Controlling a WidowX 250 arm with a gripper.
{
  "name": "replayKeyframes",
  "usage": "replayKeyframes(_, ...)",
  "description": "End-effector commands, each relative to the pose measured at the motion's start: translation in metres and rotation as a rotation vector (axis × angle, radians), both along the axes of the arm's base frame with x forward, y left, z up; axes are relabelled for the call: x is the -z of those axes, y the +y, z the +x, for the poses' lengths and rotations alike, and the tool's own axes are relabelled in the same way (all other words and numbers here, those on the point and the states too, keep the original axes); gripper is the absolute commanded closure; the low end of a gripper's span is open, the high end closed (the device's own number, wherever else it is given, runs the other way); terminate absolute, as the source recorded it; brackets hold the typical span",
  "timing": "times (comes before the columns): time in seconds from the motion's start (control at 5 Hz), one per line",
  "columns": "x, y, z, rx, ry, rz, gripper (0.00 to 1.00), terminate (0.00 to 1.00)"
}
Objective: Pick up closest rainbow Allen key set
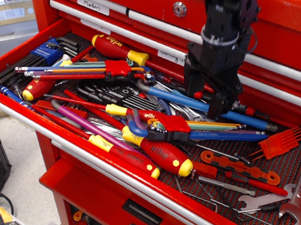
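My gripper grabs the long ends of the keys on the closest rainbow Allen key set next, to pick up the set.
The closest rainbow Allen key set (166, 123) lies in the middle of the open drawer. Its red holder clamps coloured keys that fan out to the right, with thick blue and purple ones lowest. My black gripper (203, 103) hangs open just above and behind the set's key ends. Its fingers (190, 87) point down over a blue-handled tool (208, 107) and hold nothing.
The red tool drawer (134, 181) is crowded: another red-holder set with long thin keys (91, 71), a blue-holder set of dark keys (43, 54), red-yellow screwdrivers (157, 155), an orange comb tool (278, 143), wrenches (294, 204) at the right. Closed drawers (147, 18) rise behind.
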State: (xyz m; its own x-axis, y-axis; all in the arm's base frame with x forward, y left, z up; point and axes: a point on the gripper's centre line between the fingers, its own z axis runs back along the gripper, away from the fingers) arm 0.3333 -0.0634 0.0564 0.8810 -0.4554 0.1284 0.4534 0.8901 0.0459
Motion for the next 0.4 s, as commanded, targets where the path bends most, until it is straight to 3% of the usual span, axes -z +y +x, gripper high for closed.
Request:
replayKeyframes(0.0, 0.0123, -0.0016, 0.0109, 0.047, -0.048, 0.041, 0.0, 0.0)
replayKeyframes(0.2, 0.021, -0.0009, 0.0108, 0.066, -0.043, 0.037, 0.0, 0.0)
